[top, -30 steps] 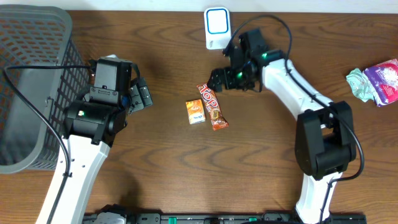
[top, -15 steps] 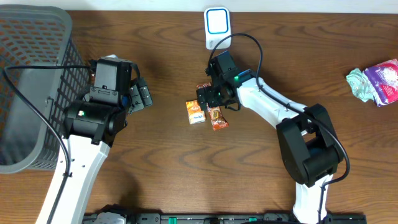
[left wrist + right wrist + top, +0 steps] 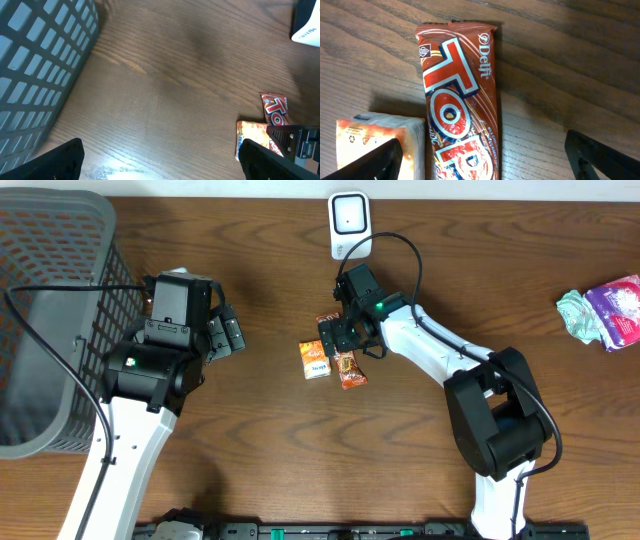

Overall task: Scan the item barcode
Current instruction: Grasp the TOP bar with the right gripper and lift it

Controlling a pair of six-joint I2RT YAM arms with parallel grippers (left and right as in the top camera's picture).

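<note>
I should use my right gripper to grab the TOP chocolate bar across its middle by its long edges. The bar's far end then stays clear to scan the barcode.
A brown-red "TOP" chocolate bar (image 3: 460, 105) lies flat on the wooden table (image 3: 420, 460), with a small orange box (image 3: 375, 140) right beside it on its left. My right gripper (image 3: 485, 162) hangs open low over the bar's lower half; one finger is above the orange box, the other over bare wood. From overhead, the right gripper (image 3: 340, 340) covers the middle of the bar (image 3: 347, 372). The white scanner (image 3: 348, 220) stands at the table's far edge. My left gripper (image 3: 222, 332) is open and empty, left of the orange box (image 3: 314, 359).
A large grey mesh basket (image 3: 50, 320) fills the left side, close to the left arm. Crumpled wrapped items (image 3: 605, 310) lie at the far right. In the left wrist view the basket wall (image 3: 35, 65) is on the left and the bar (image 3: 275, 109) on the right.
My right arm swung from near the scanner leftward and down over the chocolate bar, then held nearly still. The scanner's blue-lit rim turned dark. The left arm stayed put.
</note>
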